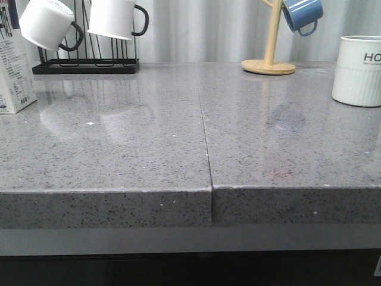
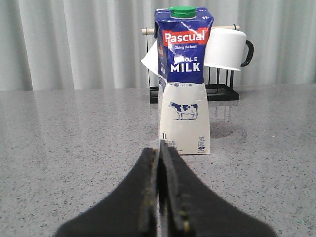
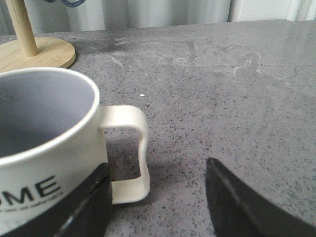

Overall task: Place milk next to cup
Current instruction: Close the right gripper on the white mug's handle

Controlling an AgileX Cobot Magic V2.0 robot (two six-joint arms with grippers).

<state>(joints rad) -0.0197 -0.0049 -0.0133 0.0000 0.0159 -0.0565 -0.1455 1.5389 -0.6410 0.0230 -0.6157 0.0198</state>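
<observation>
My right gripper needs to move about 5 cm forward toward the handle and about 2 cm down before it closes on it, because its fingers stop short of the cup's handle [image 3: 136, 148].
The milk [image 1: 13, 65] stands upright at the far left edge of the front view. In the left wrist view the milk [image 2: 183, 84] shows its blue top and cow picture. My left gripper [image 2: 160, 149] is shut and empty, raised above the counter, well short of the carton. The cup [image 1: 359, 70], white, ribbed and lettered, stands at the far right. In the right wrist view my right gripper [image 3: 158, 173] is open beside the cup [image 3: 44, 148], with the cup's handle [image 3: 136, 148] just beyond the fingertips. Neither gripper shows in the front view.
A black rack [image 1: 86, 65] with two white black-handled mugs stands at the back left, behind the milk. A wooden mug tree [image 1: 269, 64] holding a blue mug [image 1: 302, 15] stands at the back right. A seam [image 1: 205, 137] splits the grey counter.
</observation>
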